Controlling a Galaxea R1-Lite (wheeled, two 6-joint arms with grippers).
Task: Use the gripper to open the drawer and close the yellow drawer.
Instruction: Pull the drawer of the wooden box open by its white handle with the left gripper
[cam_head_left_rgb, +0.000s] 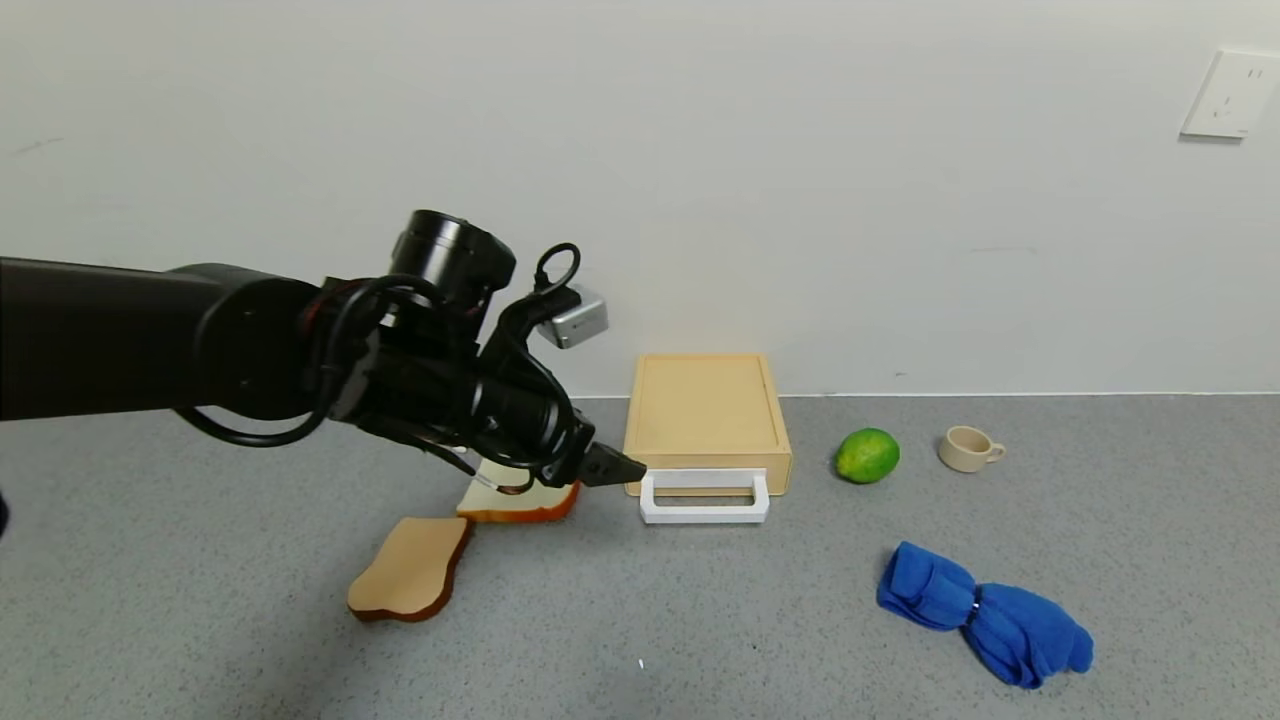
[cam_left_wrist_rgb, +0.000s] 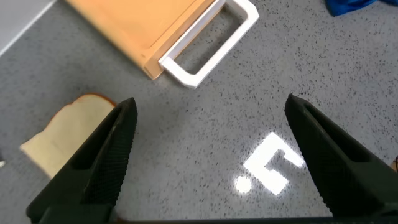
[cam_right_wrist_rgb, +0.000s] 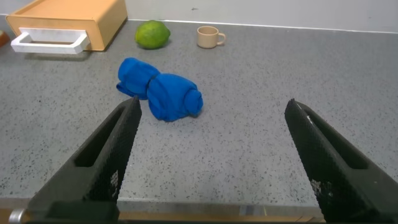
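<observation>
I need to pull the drawer open next, so my left gripper should hook the drawer's white loop handle with its closed fingers inside the opening.
The pale yellow-tan drawer box (cam_head_left_rgb: 707, 415) stands against the back wall with its white loop handle (cam_head_left_rgb: 705, 497) facing forward; the drawer front sits flush with the box. My left gripper (cam_head_left_rgb: 620, 467) hovers just left of the handle's left end, above the table. In the left wrist view the gripper (cam_left_wrist_rgb: 211, 109) is open and empty over bare table, with the handle (cam_left_wrist_rgb: 208, 40) and drawer (cam_left_wrist_rgb: 146, 28) ahead of it. My right gripper (cam_right_wrist_rgb: 211, 112) is open and empty, high above the table near its front edge; the drawer shows far off in its view (cam_right_wrist_rgb: 68, 18).
Two bread slices (cam_head_left_rgb: 412, 580) (cam_head_left_rgb: 520, 500) lie left of the drawer, under my left arm. A green lime (cam_head_left_rgb: 867, 455) and a small beige cup (cam_head_left_rgb: 968, 448) sit right of the drawer. A blue cloth (cam_head_left_rgb: 985, 612) lies at the front right.
</observation>
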